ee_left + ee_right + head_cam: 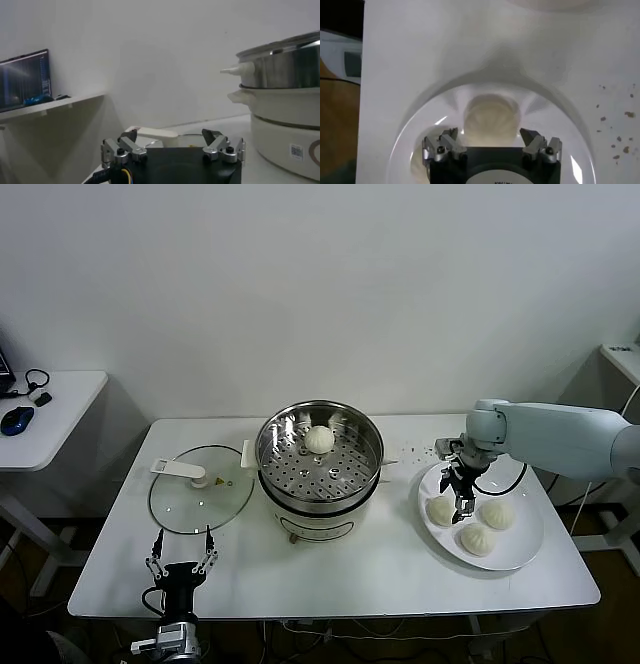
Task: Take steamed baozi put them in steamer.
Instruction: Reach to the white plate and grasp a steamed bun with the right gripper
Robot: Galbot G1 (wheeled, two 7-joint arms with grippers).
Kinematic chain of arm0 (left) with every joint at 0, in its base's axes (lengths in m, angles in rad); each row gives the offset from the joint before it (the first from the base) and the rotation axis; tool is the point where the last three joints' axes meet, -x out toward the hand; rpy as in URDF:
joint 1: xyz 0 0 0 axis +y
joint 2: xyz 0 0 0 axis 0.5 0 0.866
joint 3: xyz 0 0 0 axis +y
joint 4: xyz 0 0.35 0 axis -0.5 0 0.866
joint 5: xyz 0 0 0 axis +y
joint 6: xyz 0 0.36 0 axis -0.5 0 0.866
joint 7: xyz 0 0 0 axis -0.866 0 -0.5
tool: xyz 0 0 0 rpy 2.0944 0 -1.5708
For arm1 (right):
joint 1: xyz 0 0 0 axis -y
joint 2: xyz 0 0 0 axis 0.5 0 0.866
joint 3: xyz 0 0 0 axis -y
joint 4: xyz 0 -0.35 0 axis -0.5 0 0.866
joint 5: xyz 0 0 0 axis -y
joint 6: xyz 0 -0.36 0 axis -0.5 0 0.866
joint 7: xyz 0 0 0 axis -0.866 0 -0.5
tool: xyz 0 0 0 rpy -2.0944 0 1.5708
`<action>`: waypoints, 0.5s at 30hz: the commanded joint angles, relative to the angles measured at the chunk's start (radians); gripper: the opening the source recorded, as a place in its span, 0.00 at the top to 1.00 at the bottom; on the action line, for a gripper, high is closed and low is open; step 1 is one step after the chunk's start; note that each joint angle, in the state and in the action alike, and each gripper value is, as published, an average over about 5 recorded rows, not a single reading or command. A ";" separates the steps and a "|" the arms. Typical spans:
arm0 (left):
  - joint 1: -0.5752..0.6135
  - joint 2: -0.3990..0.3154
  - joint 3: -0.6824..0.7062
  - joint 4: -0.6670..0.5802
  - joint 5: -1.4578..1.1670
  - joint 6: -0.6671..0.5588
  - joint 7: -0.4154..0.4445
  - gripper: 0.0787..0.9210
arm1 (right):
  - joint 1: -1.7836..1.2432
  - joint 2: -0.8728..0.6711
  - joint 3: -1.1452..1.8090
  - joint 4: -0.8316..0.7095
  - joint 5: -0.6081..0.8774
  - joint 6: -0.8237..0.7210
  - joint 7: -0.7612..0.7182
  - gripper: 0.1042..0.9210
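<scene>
My right gripper will move the baozi on the plate [525, 542] into the steamer [320, 459], so it will grab the baozi by its rounded sides next.
The steel steamer [320, 459] stands mid-table with one cream baozi [319, 439] on its perforated tray. Three more baozi [440, 510] [497, 514] [477, 539] lie on the white plate [525, 542] at the right. My right gripper [462, 494] hangs open just above the plate, among these buns. In the right wrist view a baozi [492, 117] sits centred ahead of the spread jaws of the right gripper [490, 136], untouched. My left gripper [181, 559] waits open near the table's front edge, nothing in it.
A flat glass lid [200, 489] with a white handle lies left of the steamer. The left wrist view shows the steamer's wall [285, 55] off to one side. Dark crumbs [420, 449] dot the table behind the plate. A side table with a mouse [17, 420] stands far left.
</scene>
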 commanded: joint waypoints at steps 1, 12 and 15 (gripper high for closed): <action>0.001 -0.049 0.001 -0.003 0.002 -0.001 0.000 0.12 | -0.027 0.002 0.022 -0.013 -0.010 -0.002 0.010 0.12; 0.002 -0.049 0.000 -0.004 0.003 -0.001 0.000 0.12 | -0.030 -0.007 0.032 -0.011 -0.022 -0.008 0.009 0.13; 0.001 -0.049 0.000 -0.004 0.004 0.000 0.000 0.12 | -0.027 -0.007 0.032 -0.010 -0.022 -0.009 0.006 0.19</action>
